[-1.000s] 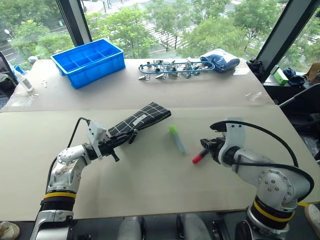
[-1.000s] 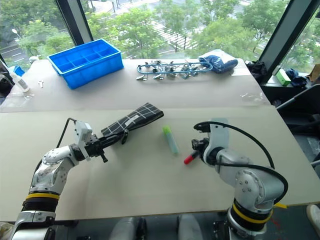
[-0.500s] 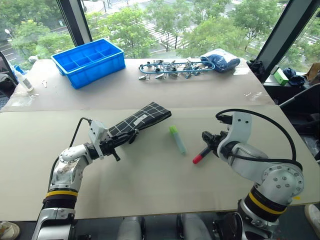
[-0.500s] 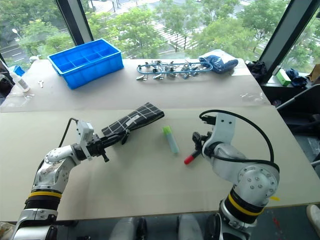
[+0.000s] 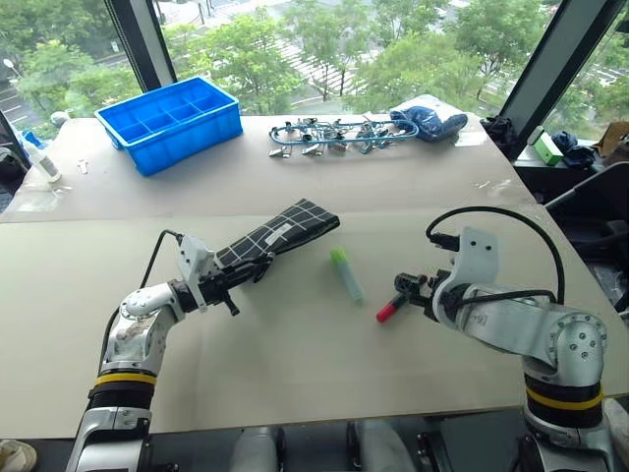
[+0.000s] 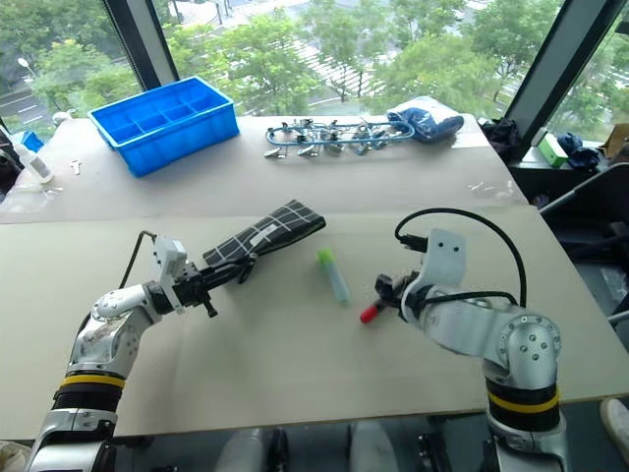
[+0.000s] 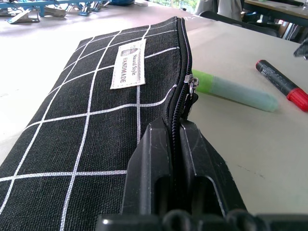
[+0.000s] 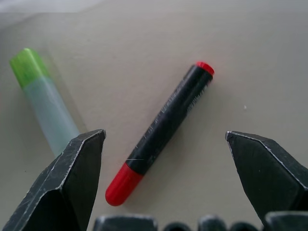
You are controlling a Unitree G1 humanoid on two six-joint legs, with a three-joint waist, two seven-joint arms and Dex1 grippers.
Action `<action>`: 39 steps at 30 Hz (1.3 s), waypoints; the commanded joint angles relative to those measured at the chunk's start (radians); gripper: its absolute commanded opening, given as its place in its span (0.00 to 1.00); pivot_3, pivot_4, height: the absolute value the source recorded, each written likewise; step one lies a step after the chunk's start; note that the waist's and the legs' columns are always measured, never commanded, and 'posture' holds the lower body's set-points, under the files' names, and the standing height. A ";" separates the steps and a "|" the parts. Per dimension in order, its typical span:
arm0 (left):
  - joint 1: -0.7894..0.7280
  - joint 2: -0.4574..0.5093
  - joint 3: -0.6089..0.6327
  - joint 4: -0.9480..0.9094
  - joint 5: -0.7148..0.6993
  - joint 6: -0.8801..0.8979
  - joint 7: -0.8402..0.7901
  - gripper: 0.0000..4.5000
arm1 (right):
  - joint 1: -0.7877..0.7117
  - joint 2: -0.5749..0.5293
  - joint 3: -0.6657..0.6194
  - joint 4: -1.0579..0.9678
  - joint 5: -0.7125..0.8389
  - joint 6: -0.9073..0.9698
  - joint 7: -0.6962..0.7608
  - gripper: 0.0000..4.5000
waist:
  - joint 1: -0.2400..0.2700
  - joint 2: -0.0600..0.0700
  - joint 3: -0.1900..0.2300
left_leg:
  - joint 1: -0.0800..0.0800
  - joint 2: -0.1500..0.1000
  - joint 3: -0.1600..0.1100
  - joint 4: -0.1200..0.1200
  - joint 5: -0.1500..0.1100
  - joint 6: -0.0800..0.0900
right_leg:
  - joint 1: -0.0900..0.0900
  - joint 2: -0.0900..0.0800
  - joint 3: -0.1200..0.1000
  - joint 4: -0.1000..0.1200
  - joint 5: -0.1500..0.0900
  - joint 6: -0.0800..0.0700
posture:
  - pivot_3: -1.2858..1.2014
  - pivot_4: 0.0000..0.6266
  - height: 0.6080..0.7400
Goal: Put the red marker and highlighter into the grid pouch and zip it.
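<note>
In the right wrist view the table shows between my right gripper's fingers and the marker's body below, so coming down comes next, before closing on the black marker's body (image 8: 166,122).
The grid pouch (image 5: 280,234) is black with white lines and lies slanted on the table. My left gripper (image 7: 175,127) is shut on its near end at the zipper edge, and the zipper pull (image 7: 191,84) sits just beyond the fingers. To the pouch's right the highlighter (image 5: 347,273) lies flat, green cap pointing away from me. Further right lies the red marker (image 8: 161,130), black with a red cap. My right gripper (image 8: 163,134) hovers just over the marker, open wide with a finger on each side and not touching it.
A blue compartment bin (image 5: 172,120) stands at the back left. A row of metal clips (image 5: 329,135) and a blue cloth bundle (image 5: 428,123) lie along the back. A white bottle (image 5: 39,157) stands at the far left edge.
My right gripper has opened wide and its wrist has rolled and tipped downward over the marker. The marker, the highlighter, the pouch and my left arm stay where they were.
</note>
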 commanded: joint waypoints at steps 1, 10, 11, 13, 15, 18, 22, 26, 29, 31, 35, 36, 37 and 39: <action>-0.017 0.001 0.002 -0.007 -0.006 -0.006 -0.008 0.00 | 0.000 0.001 0.028 -0.049 0.023 -0.113 -0.025 0.99 | 0.000 0.000 0.000 | 0.000 0.000 0.000 0.000 0.000 0.000 | 0.000 0.000 0.000 -0.001 0.000 0.001 | 0.52 0.24 1.00; -0.039 -0.004 -0.003 0.016 -0.004 -0.009 -0.017 0.00 | -0.061 -0.004 0.118 0.015 0.023 -0.149 -0.007 0.99 | 0.003 0.000 0.000 | -0.002 0.001 0.000 0.001 0.000 0.001 | 0.001 -0.001 0.000 -0.005 0.002 0.003 | 0.52 0.24 1.00; -0.041 -0.006 -0.003 0.017 -0.004 -0.010 -0.016 0.00 | -0.061 -0.012 0.124 0.025 0.023 -0.144 -0.002 0.99 | 0.004 0.000 0.000 | -0.002 0.001 0.000 0.001 0.000 0.001 | 0.001 -0.001 0.000 -0.005 0.002 0.003 | 0.52 0.24 1.00; -0.041 -0.009 -0.001 0.018 -0.004 -0.013 -0.015 0.00 | -0.053 -0.029 0.135 0.043 0.023 -0.134 0.014 0.99 | 0.006 0.000 0.000 | -0.002 0.001 0.000 0.001 -0.001 0.001 | 0.001 -0.001 0.000 -0.005 0.002 0.003 | 0.52 0.24 1.00; -0.039 -0.011 0.000 0.017 -0.005 -0.015 -0.013 0.00 | -0.054 -0.042 0.150 0.063 0.023 -0.126 0.031 0.99 | 0.008 0.000 0.000 | -0.002 0.001 0.001 0.001 -0.001 0.002 | 0.000 -0.001 0.000 -0.006 0.002 0.003 | 0.52 0.24 1.00; -0.032 -0.011 0.003 0.013 -0.005 -0.016 -0.012 0.00 | -0.067 -0.051 0.178 0.099 0.023 -0.115 0.056 0.99 | 0.009 0.000 0.000 | -0.003 0.001 0.001 0.001 -0.001 0.002 | 0.000 -0.001 0.000 -0.006 0.002 0.003 | 0.52 0.24 1.00; -0.031 -0.011 0.005 0.010 -0.006 -0.016 -0.009 0.00 | -0.086 -0.074 0.216 0.157 0.023 -0.098 0.092 0.99 | 0.009 0.000 0.000 | -0.002 0.001 0.001 0.001 -0.001 0.002 | 0.000 -0.001 0.000 -0.006 0.002 0.003 | 0.52 0.24 1.00; -0.037 -0.009 0.009 0.013 -0.006 -0.019 -0.007 0.00 | -0.118 -0.098 0.263 0.222 -0.034 -0.058 0.161 0.93 | 0.009 -0.001 -0.001 | -0.002 0.001 0.001 0.001 -0.001 0.002 | 0.001 -0.001 0.000 -0.006 0.002 0.003 | 0.52 0.24 1.00; -0.038 -0.007 0.012 0.012 -0.007 -0.021 -0.005 0.00 | -0.106 -0.121 0.276 0.249 -0.121 -0.023 0.229 0.75 | 0.010 -0.003 -0.002 | 0.000 0.001 0.001 0.001 -0.001 0.002 | 0.003 -0.001 0.000 -0.006 0.002 0.003 | 0.52 0.24 1.00; -0.035 -0.006 0.014 0.008 -0.008 -0.022 -0.005 0.00 | -0.093 -0.130 0.273 0.253 -0.166 -0.011 0.264 0.60 | 0.009 -0.004 -0.003 | 0.002 0.001 0.000 0.001 -0.001 0.003 | 0.006 -0.001 -0.001 -0.007 0.002 0.003 | 0.52 0.24 1.00; -0.030 -0.004 0.020 0.003 -0.011 -0.023 -0.004 0.00 | -0.074 -0.167 0.266 0.261 -0.324 0.033 0.376 0.30 | 0.011 -0.006 -0.004 | 0.007 0.002 0.000 0.001 -0.002 0.004 | 0.013 -0.001 -0.001 -0.009 0.003 0.004 | 0.52 0.24 1.00; -0.030 -0.003 0.022 0.002 -0.012 -0.023 -0.004 0.00 | -0.064 -0.173 0.260 0.267 -0.355 0.040 0.397 0.21 | 0.011 -0.007 -0.004 | 0.008 0.002 0.000 0.001 -0.002 0.005 | 0.014 -0.001 -0.001 -0.009 0.003 0.004 | 0.52 0.24 1.00; -0.030 -0.003 0.023 0.002 -0.013 -0.023 -0.005 0.00 | -0.058 -0.176 0.255 0.271 -0.381 0.047 0.414 0.15 | 0.011 -0.007 -0.005 | 0.008 0.002 0.000 0.001 -0.002 0.005 | 0.014 -0.001 -0.001 -0.009 0.003 0.004 | 0.52 0.24 1.00; -0.035 -0.003 0.024 0.004 -0.012 -0.023 -0.004 0.00 | -0.043 -0.173 0.241 0.284 -0.426 0.058 0.447 0.10 | 0.012 -0.011 -0.008 | 0.009 0.002 0.000 0.001 -0.002 0.005 | 0.014 -0.001 -0.001 -0.009 0.003 0.004 | 0.52 0.24 1.00</action>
